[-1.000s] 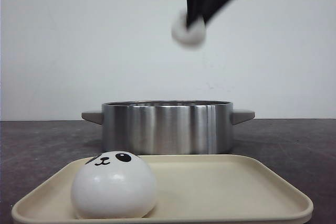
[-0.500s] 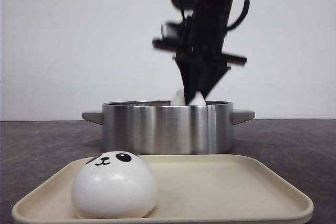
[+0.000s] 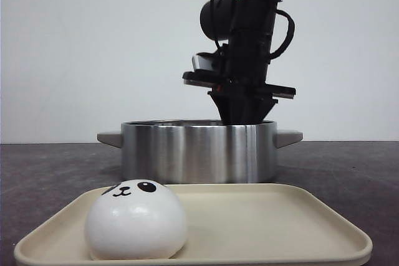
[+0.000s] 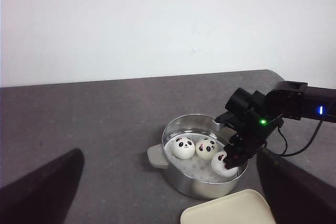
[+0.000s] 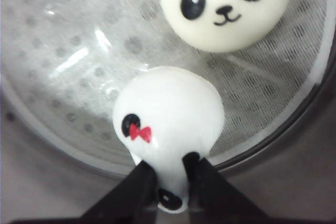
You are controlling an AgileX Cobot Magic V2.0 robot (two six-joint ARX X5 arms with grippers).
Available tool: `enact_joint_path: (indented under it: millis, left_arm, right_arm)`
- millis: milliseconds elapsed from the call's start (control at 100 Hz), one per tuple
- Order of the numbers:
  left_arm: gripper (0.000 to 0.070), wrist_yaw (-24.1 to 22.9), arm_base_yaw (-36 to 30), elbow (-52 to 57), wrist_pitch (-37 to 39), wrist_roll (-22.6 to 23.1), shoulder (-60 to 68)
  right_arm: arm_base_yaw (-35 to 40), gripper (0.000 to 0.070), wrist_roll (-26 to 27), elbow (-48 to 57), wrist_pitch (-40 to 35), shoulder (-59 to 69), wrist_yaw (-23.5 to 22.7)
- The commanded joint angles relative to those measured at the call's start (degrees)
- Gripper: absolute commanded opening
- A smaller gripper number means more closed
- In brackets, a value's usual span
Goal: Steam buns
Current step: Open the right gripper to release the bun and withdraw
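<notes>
The right gripper holds the white panda bun (image 5: 170, 111) low, the bun's base over the perforated insert (image 5: 94, 82). The bun would stay in the pot, so it is now time to open.
My right gripper (image 3: 243, 115) reaches down into a steel pot (image 3: 199, 151) and is shut on a white panda bun (image 5: 168, 114), squeezing its lower part. The held bun (image 4: 224, 163) sits low over the perforated steamer insert near the pot's wall. Two more buns (image 4: 184, 147) (image 4: 206, 148) lie on the insert beside it, and one of them (image 5: 226, 3) shows in the right wrist view. A fourth bun (image 3: 136, 219) sits on the left of the cream tray (image 3: 268, 216). My left gripper (image 4: 168, 151) is open and empty, high above the table and well back from the pot.
The pot (image 4: 205, 182) has two grey side handles (image 3: 110, 137) and stands just behind the tray on a dark grey table (image 4: 94, 119). A white wall lies behind. The tray's corner (image 4: 231, 214) shows close to the pot.
My right gripper has come down with the bun from high above the pot into the pot. The bun on the tray has not moved.
</notes>
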Motion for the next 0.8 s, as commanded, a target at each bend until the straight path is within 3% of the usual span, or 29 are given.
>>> enact_joint_path:
  millis: [0,50,100,180,390,540,790]
  left_arm:
    - [0.0627,-0.31,-0.39,1.18,-3.13,-0.11,0.35]
    - [0.0627,-0.31,-0.39,1.18,-3.13,-0.26,0.35]
    - [0.0627,-0.31,-0.39,1.18,-3.13,-0.28,0.35]
    - [0.0627,-0.31,-0.39,1.18,-3.13,-0.33,0.35]
    - [0.0627,-0.28,-0.39,1.18,-3.13,-0.50,0.35]
    - [0.0627,-0.28,-0.39,1.18,-3.13,-0.50,0.35]
    - [0.0627,-0.28,-0.39,1.18,-3.13,-0.52,0.35]
  right_arm:
    - [0.15,0.0010,0.66,1.07,0.15,1.64,-0.04]
    - [0.15,0.0045,0.68,1.07,0.44,1.64,-0.11]
    - [0.15,0.0144,0.72,1.07,0.74,1.64,-0.15]
    - [0.15,0.0244,0.74,1.07,0.98,1.64,-0.07]
    - [0.17,0.0277,1.25,1.07,1.01,1.64,-0.15]
    - [0.26,0.0429,1.27,1.07,1.01,1.64,-0.15]
    - [0.26,0.0606,1.36,1.14,1.60,1.62,-0.15]
